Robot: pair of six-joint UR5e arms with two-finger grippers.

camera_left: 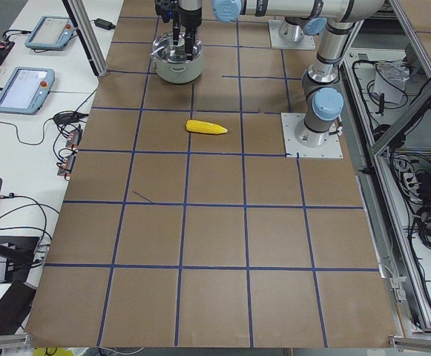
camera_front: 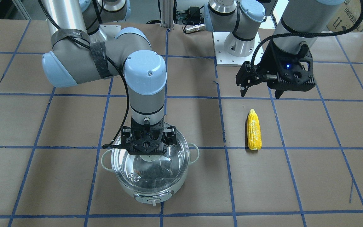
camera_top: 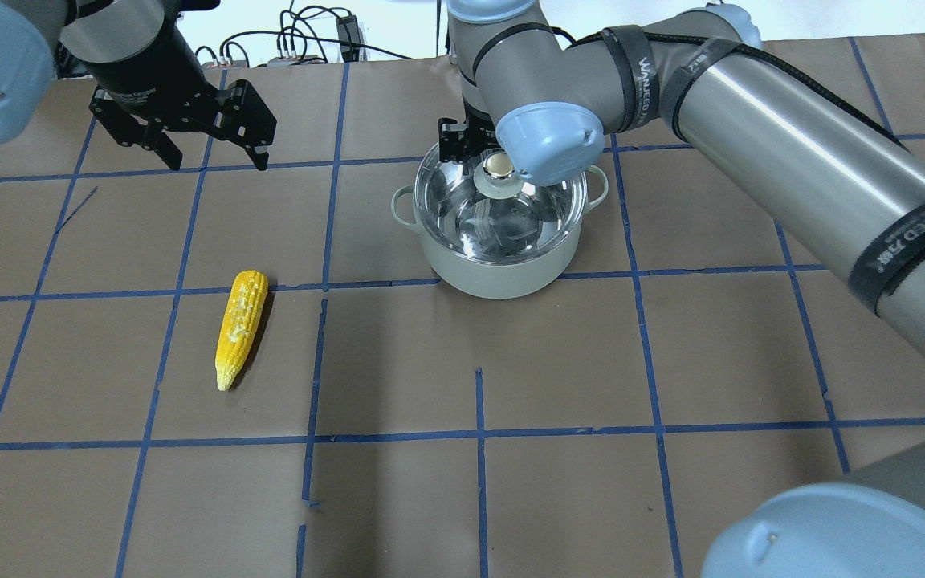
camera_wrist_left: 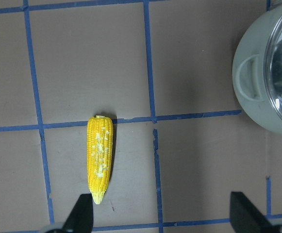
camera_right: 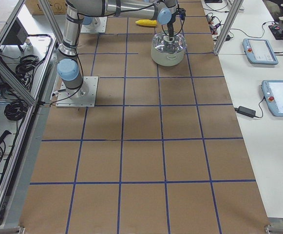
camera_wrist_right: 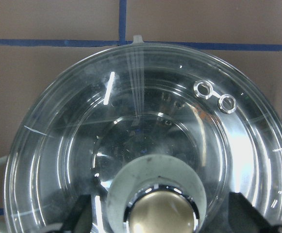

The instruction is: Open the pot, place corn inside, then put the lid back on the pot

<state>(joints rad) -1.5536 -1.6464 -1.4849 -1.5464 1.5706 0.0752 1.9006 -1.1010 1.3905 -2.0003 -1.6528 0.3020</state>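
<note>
My right gripper is going to open the pot for the corn, so it will grab the lid by its metallic knob point(camera_wrist_right: 161, 213) next.
The pot point(camera_front: 169, 188) point(camera_top: 503, 277) stands on the table with the clear glass lid point(camera_front: 161, 170) point(camera_wrist_right: 131, 97) seated on it. My right gripper point(camera_front: 146, 148) point(camera_wrist_right: 162, 218) is open directly over the lid. Its fingers point(camera_wrist_right: 82, 216) stand well apart on either side of the metallic knob point(camera_top: 499, 164), not touching it. The yellow corn point(camera_front: 254, 130) point(camera_top: 240, 325) point(camera_wrist_left: 100, 158) lies flat on the table, away from the pot. My left gripper point(camera_front: 260, 94) point(camera_top: 218, 164) point(camera_wrist_left: 162, 218) hangs open and empty above the table, near the corn.
Brown paper with a blue tape grid point(camera_top: 478, 433) covers the table. The left arm's white base plate point(camera_front: 232, 56) sits at the robot's side. Teach pendants point(camera_right: 258, 46) and cables lie on the side bench beyond the table edge.
</note>
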